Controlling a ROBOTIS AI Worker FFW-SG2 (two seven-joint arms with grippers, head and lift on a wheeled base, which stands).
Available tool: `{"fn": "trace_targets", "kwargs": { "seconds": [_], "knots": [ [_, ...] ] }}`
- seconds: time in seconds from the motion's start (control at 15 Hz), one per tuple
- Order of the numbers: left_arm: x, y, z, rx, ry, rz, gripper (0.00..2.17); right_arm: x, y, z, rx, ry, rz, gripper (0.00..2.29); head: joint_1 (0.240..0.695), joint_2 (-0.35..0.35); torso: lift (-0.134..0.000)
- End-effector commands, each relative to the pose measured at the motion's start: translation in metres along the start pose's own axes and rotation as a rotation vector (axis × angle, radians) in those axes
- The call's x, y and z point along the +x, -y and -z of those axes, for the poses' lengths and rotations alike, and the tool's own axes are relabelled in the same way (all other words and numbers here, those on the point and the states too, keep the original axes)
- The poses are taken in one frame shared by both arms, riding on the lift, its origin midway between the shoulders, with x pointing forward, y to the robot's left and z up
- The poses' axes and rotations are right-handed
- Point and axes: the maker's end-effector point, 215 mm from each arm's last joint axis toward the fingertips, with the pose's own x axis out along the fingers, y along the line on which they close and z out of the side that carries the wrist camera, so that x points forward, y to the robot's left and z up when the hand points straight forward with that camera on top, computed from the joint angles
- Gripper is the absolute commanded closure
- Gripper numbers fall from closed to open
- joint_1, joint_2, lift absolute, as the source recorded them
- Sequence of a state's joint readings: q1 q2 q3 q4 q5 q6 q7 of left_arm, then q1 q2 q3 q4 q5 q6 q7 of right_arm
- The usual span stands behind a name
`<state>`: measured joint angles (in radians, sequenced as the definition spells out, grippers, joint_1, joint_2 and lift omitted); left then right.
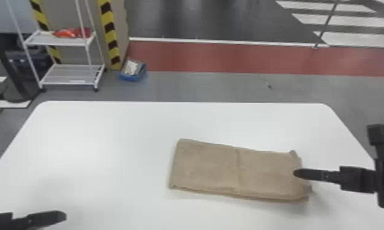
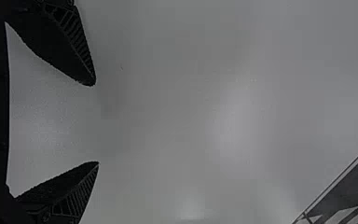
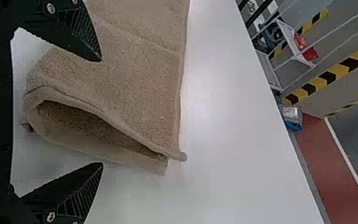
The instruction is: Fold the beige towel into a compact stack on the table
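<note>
I need to fold the beige towel over at its crease (image 1: pixel 239 172), so my right gripper should grab the towel by its gaping layered end (image 1: pixel 302 188) next.
The beige towel (image 1: pixel 206 166) lies folded into a long flat rectangle right of the table's middle, a crease running across it. At its right end my right gripper (image 1: pixel 295 173) has a finger over the towel's edge. In the right wrist view, the right gripper (image 3: pixel 102 112) is open around the towel (image 3: pixel 140 88), whose layers gape apart at this end; neither finger pinches it. My left gripper (image 1: pixel 62 215) stays at the lower left, apart from the towel. In the left wrist view, the left gripper (image 2: pixel 97 123) stands open above bare tabletop.
The white table (image 1: pixel 93 137) has its far edge toward a grey floor. Beyond it at the left stand a white rack (image 1: pixel 73 81) and a small blue bin (image 1: pixel 133 77), both off the table.
</note>
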<state>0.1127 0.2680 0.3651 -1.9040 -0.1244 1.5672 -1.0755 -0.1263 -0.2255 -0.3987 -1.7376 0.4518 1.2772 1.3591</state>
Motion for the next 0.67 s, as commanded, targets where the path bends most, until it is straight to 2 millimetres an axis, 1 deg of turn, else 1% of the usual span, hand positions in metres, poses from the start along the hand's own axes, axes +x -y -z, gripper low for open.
{"fn": "trace_targets", "kwargs": {
  "seconds": [0.0,0.13,0.27,0.4,0.47,0.6],
  "knots": [
    [-0.003,-0.008,0.005,-0.025,-0.003,-0.006,0.09,0.015,-0.002,0.007,-0.037,-0.047,0.011,0.10,0.695,-0.055,-0.124],
    [-0.005,-0.010,0.004,-0.029,0.000,-0.007,0.09,0.017,-0.001,0.007,-0.044,-0.055,0.020,0.10,0.695,-0.032,-0.124],
    [-0.005,-0.013,0.006,-0.033,-0.003,-0.011,0.09,0.010,0.004,0.005,-0.028,-0.045,0.031,0.10,0.695,-0.023,-0.124],
    [-0.004,-0.013,0.007,-0.033,-0.006,-0.014,0.09,0.004,0.011,0.004,-0.024,-0.045,0.048,0.10,0.695,-0.023,-0.124],
    [-0.003,-0.012,0.007,-0.030,-0.008,-0.013,0.09,0.003,0.013,0.006,-0.027,-0.051,0.057,0.12,0.695,-0.033,-0.124],
    [-0.002,-0.009,0.003,-0.023,-0.005,-0.008,0.09,0.012,0.007,0.013,-0.027,-0.068,0.046,0.13,0.695,-0.043,-0.124]
  ]
}}
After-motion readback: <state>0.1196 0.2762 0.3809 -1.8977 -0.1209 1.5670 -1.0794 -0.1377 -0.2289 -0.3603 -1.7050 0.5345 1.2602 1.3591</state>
